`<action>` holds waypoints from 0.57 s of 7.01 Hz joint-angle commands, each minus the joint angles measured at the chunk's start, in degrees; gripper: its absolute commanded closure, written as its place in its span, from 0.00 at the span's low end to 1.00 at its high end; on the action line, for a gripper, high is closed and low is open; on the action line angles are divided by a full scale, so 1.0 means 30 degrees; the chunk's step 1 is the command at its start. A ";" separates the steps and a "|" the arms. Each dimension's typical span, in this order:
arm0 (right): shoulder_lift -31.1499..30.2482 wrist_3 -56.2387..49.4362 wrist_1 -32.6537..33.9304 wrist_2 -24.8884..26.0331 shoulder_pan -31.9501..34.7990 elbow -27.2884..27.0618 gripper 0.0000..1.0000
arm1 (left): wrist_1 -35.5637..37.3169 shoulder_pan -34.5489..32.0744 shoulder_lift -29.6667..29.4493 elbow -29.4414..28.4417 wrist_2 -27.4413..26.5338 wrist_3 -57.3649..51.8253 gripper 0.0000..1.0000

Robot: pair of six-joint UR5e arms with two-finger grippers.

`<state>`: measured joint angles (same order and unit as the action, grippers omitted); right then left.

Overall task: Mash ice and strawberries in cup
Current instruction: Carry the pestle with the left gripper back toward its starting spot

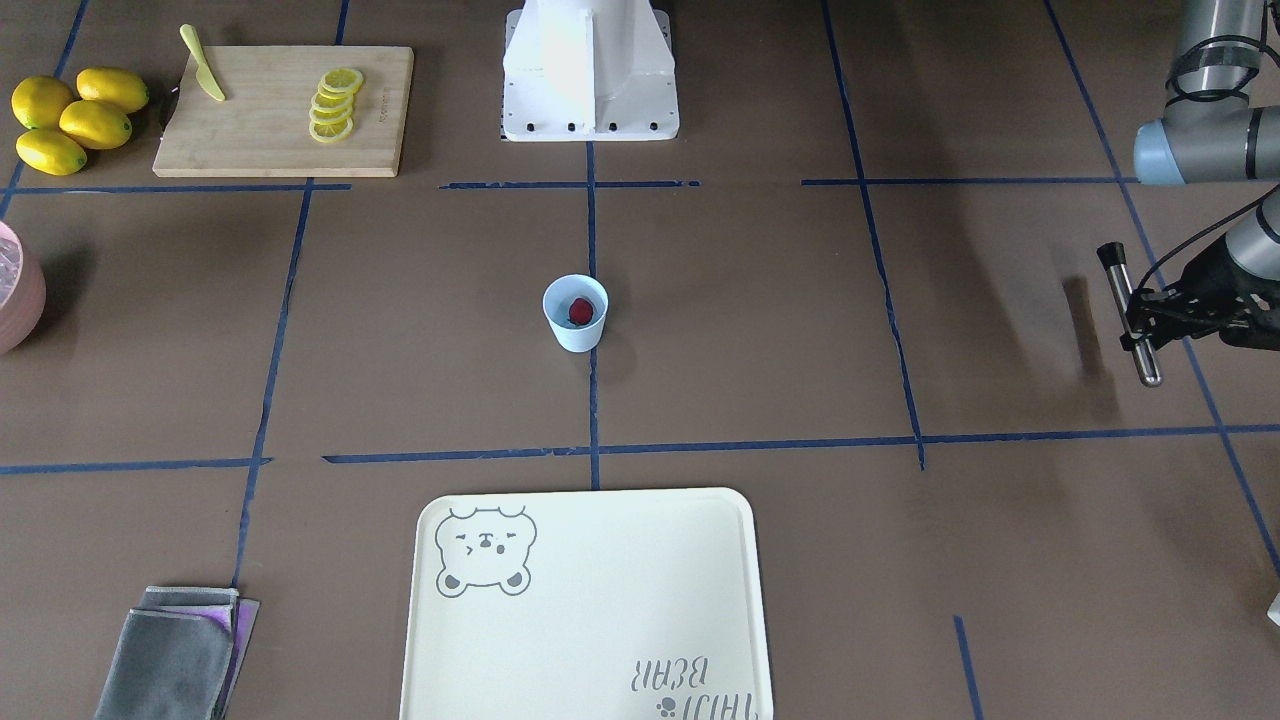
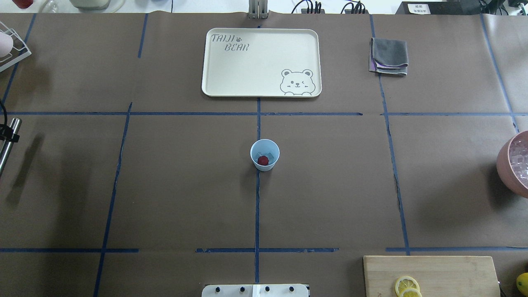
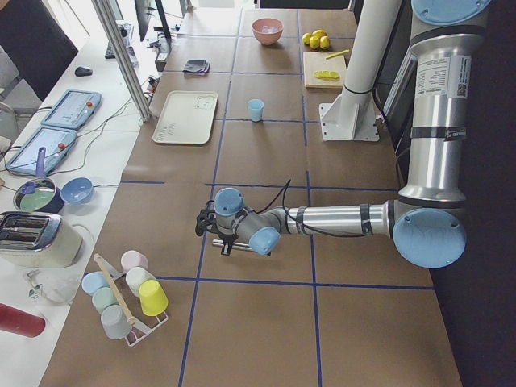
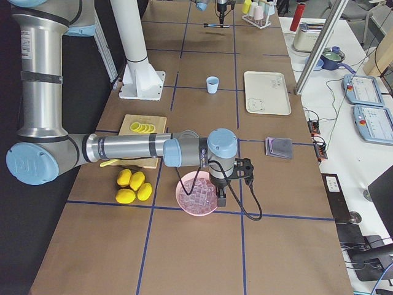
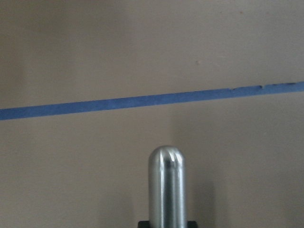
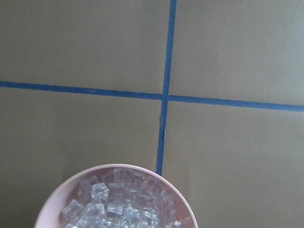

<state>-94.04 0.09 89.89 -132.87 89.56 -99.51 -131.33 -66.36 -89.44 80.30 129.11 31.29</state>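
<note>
The metal rod hangs with its lower end (image 1: 1148,376) (image 5: 166,161) above the table, apart from its shadow, so it's too early to let go. My left gripper should first lower the rod about 3 cm and move it about 2 cm across, away from the cup, until it hangs closer above the tabletop and has only a short way to drop.
The light-blue cup (image 1: 575,335) stands mid-table, with one dark-red strawberry (image 1: 580,311) inside; both also show in the overhead view, the cup (image 2: 265,166) and the strawberry (image 2: 263,160). My left gripper (image 1: 1135,320) is far off to the cup's side, above the table, shut on a metal muddler rod (image 1: 1140,345). The rod's rounded tip (image 5: 166,185) shows at the bottom of the left wrist view. My right gripper (image 4: 220,198) hangs over the pink bowl (image 4: 184,206) of ice cubes (image 6: 114,209). It shows only in the exterior right view, and it is open.
A cream bear tray (image 1: 600,620) lies beyond the cup. A cutting board (image 1: 270,130) holds lemon slices (image 1: 335,105) and a yellow knife (image 1: 203,75), with lemons (image 1: 75,120) beside it. Folded grey cloths (image 1: 170,660) lie near the tray. A rack of cups (image 3: 121,298) stands beyond my left gripper.
</note>
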 commanded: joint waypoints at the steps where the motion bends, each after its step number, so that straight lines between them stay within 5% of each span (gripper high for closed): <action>1: -0.0001 0.0000 -0.0022 0.0023 0.0000 -0.0023 0.01 | 0.0006 -0.0411 0.0048 -0.0751 -0.1107 -0.0616 1.00; 4: -0.0001 -0.0029 -0.0022 0.0023 0.0000 -0.0082 0.01 | 0.0036 -0.0353 0.0078 -0.0752 -0.1173 -0.0528 1.00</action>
<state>-94.04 0.07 89.82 -132.80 89.56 -99.71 -131.23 -67.47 -89.27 78.09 125.72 29.62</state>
